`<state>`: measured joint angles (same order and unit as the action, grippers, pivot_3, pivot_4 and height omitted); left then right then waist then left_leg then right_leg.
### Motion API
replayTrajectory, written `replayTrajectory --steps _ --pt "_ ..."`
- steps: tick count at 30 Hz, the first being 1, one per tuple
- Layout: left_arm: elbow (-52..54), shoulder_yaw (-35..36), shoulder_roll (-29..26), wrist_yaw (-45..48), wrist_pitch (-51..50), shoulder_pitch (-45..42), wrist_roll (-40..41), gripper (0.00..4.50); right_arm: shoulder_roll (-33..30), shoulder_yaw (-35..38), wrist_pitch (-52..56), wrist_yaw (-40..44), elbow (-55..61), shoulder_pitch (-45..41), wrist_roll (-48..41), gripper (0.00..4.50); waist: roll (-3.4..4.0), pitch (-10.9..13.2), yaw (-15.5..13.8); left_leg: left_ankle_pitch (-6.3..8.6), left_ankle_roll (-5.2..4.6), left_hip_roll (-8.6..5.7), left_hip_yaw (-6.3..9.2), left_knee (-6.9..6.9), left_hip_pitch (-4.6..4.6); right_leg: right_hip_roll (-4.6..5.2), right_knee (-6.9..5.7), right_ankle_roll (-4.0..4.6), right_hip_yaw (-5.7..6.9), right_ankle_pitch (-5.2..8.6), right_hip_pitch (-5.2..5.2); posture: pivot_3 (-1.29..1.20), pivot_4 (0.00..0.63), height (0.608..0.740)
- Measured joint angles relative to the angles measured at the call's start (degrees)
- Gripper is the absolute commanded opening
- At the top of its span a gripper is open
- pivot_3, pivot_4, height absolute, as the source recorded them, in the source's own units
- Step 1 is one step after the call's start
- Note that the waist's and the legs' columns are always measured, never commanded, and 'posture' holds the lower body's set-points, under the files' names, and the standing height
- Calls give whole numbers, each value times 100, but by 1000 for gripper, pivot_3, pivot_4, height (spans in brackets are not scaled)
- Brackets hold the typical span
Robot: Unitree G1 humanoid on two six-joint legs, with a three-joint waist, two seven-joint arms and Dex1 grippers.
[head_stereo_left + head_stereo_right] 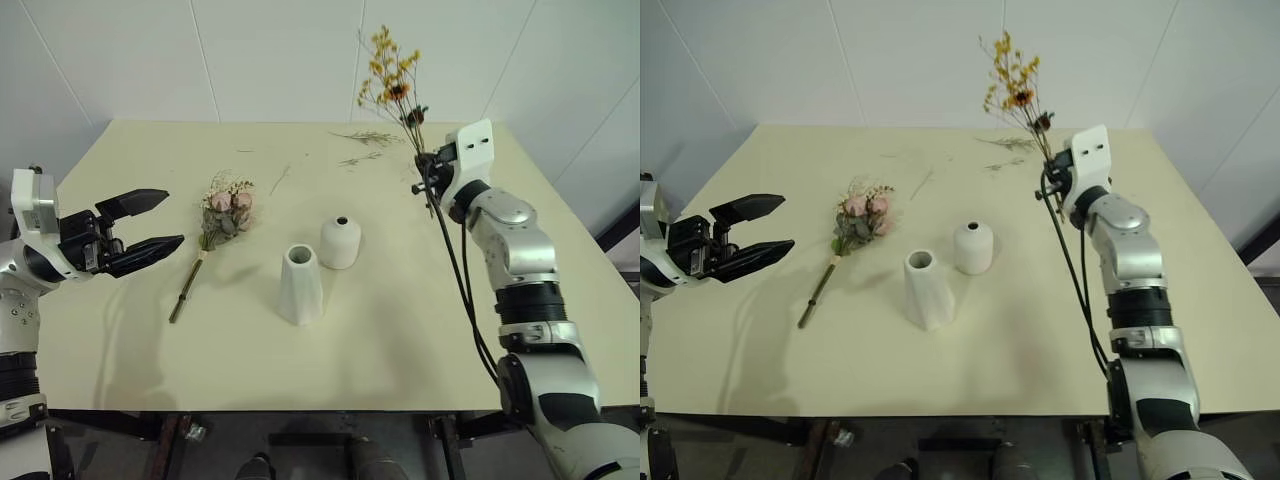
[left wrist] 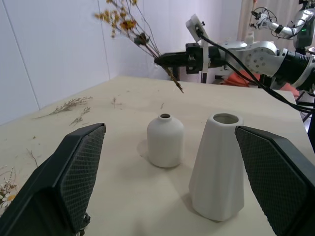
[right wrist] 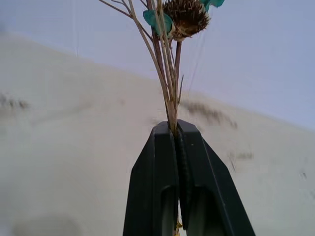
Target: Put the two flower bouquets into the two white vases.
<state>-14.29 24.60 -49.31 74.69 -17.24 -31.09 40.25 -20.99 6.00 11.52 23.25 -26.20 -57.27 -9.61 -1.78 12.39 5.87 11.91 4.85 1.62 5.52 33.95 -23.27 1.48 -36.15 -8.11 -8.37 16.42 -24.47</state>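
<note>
My left gripper grabs the bound stems next, since delicate petals and dried sprigs fan out at the head of the pink rose bouquet (image 1: 225,212).
My right gripper (image 1: 424,160) is shut on the stems of the thin yellow bouquet (image 1: 392,82), holding it upright in the air over the table's far right; its clamped fingers (image 3: 175,147) show in the right wrist view. The pink rose bouquet (image 1: 225,212) lies flat on the table, left of centre, stem toward me. The tall tapered white vase (image 1: 299,284) and the short rounded white vase (image 1: 340,242) stand side by side at mid-table. My left gripper (image 1: 150,222) hovers open at the table's left, pointing toward the vases (image 2: 216,167).
Loose dried sprigs (image 1: 366,138) lie scattered at the far side of the cream table (image 1: 400,330). A white wall rises behind the table. A black cable (image 1: 462,290) hangs along my right arm.
</note>
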Motion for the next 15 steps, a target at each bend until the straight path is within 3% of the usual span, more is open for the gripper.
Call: replayTrajectory --steps 9,15 --pt "-15 -117 91 3 25 -136 -12 4500 1251 -1 -977 1 -24 17 -301 22 0 0 81 0 1 1 4 2 8 -2 -36 6 1 3 -8 0 150 740" --pt "-20 -138 95 3 25 -138 -14 4500 1625 -72 -1472 24 22 18 -331 22 0 0 76 -1 2 1 9 5 9 -3 -39 7 3 4 -7 0 150 740"
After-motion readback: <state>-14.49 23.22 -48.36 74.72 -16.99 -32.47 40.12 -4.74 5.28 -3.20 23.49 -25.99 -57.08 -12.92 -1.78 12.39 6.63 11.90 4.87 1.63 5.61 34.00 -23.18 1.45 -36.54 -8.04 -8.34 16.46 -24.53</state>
